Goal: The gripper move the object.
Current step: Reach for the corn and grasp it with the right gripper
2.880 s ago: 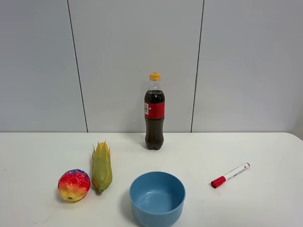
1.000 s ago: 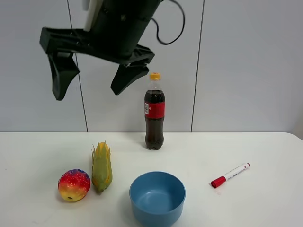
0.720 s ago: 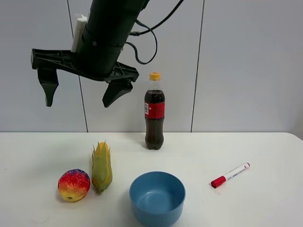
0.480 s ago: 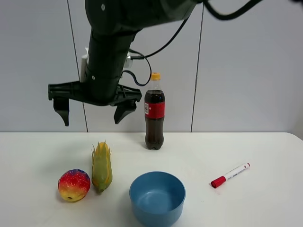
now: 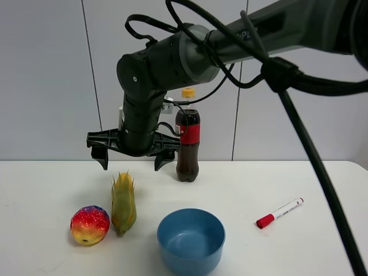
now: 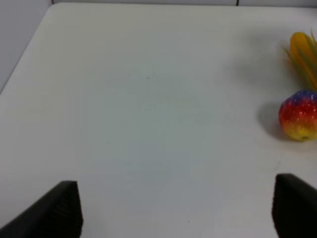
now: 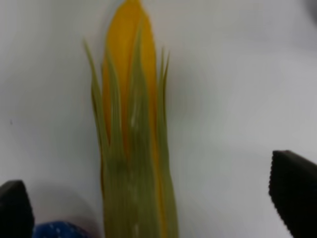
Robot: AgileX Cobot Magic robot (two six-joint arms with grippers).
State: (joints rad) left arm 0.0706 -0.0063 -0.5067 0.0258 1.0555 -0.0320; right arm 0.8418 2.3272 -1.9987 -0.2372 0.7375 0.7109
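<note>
Next, my right gripper grabs the toy corn cob by its green husk-wrapped middle (image 7: 136, 191) to move it, leaving its yellow tip (image 7: 130, 37) free.
The yellow-green toy corn cob (image 5: 123, 204) lies on the white table, with its pointed husk leaves toward the back. My right gripper (image 5: 131, 164), a black claw on a thick dark arm reaching across from the right, hangs open just above the cob's leaf end, with one finger on each side. In the right wrist view the corn (image 7: 133, 148) fills the middle between the gripper's (image 7: 154, 208) spread fingertips. My left gripper (image 6: 178, 208) is open and empty over bare table, and the corn (image 6: 302, 54) lies far off to one side of it.
A round red-yellow-blue fruit toy (image 5: 89, 225) sits close to the left of the corn and also shows in the left wrist view (image 6: 298, 115). A blue bowl (image 5: 191, 238) stands at the front centre. A cola bottle (image 5: 188, 144) stands behind it. A red-capped marker (image 5: 280, 213) lies to the right.
My right arm has come down from high above the table to just over the corn's leaf end, with its jaws still open. The objects have not moved.
</note>
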